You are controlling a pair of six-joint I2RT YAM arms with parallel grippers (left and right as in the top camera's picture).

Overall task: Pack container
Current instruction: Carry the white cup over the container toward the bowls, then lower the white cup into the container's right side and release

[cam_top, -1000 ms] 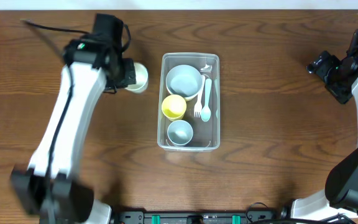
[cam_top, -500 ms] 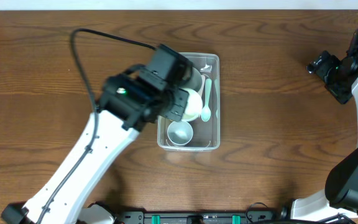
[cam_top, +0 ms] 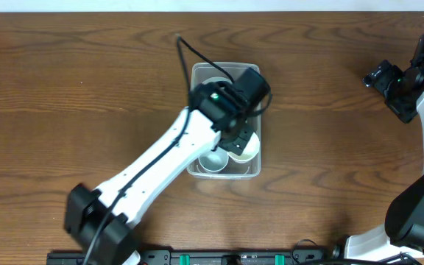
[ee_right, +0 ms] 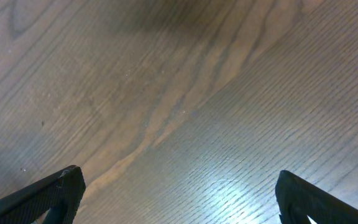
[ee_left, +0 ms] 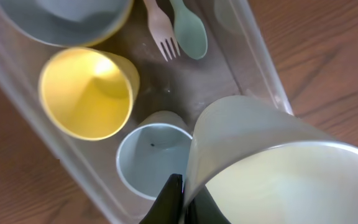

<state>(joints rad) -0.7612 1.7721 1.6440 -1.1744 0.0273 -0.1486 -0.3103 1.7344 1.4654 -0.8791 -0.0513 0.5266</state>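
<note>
The cream cup's tilted base point(ee_left: 229, 108) hangs high above the bottom of the container, so the robot should lower that cup before its left gripper releases it.
The clear plastic container point(cam_top: 197, 171) stands mid-table. My left gripper point(cam_top: 239, 137) hangs over its near right part, shut on the rim of a cream cup point(cam_top: 247, 150). In the left wrist view the cream cup point(ee_left: 272, 162) is pinched between my black fingers point(ee_left: 171, 200) and held tilted above the container wall point(ee_left: 253, 56). Inside lie a yellow cup point(ee_left: 86, 93), a grey-blue cup point(ee_left: 151, 155), a grey-blue bowl point(ee_left: 61, 18), a cream fork point(ee_left: 162, 28) and a pale green spoon point(ee_left: 190, 31). My right gripper point(cam_top: 381, 78) is open and empty at the far right, over bare wood point(ee_right: 188, 199).
The brown wooden table point(cam_top: 87, 88) lies on all sides of the container. My left arm point(cam_top: 153, 169) crosses the container's near left side, hiding the yellow cup from overhead. The grey-blue cup point(cam_top: 213, 160) shows beside it.
My left arm has swung right with the cream cup, from the table left of the container to over its near right part. The right arm has not moved.
</note>
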